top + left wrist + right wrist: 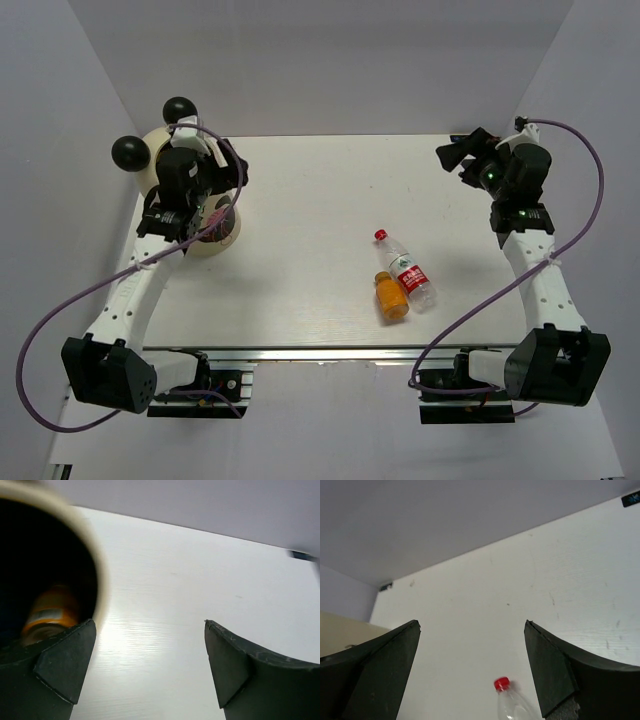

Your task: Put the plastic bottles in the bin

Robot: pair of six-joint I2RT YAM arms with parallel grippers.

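Observation:
I will reach the clear bottle with my right gripper and grab its red-labelled body (pixel 411 277), which leaves the clear bottle's red cap (pixel 380 234) free for my left gripper.
The cream-white bin (pixel 228 238) with two black ball ears (pixel 180 108) stands at the table's far left. My left gripper (pixel 150 665) hangs open beside its cream rim (pixel 95 565), nothing between the fingers. An orange-filled bottle (pixel 50 615) lies inside the bin's dark opening. Two plastic bottles lie side by side at the table's middle right: a clear one with red cap and red label (pixel 407 270) and an orange-filled one (pixel 391 297). My right gripper (pixel 462 155) is open at the far right corner, well away from them. The clear bottle's red cap (pixel 501 683) shows low between its fingers.
Pale walls close in the table on the left, back and right. A purple cable (pixel 60 300) loops out from the left arm and another (pixel 590 170) from the right arm. The arm bases sit along the near edge (pixel 320 352).

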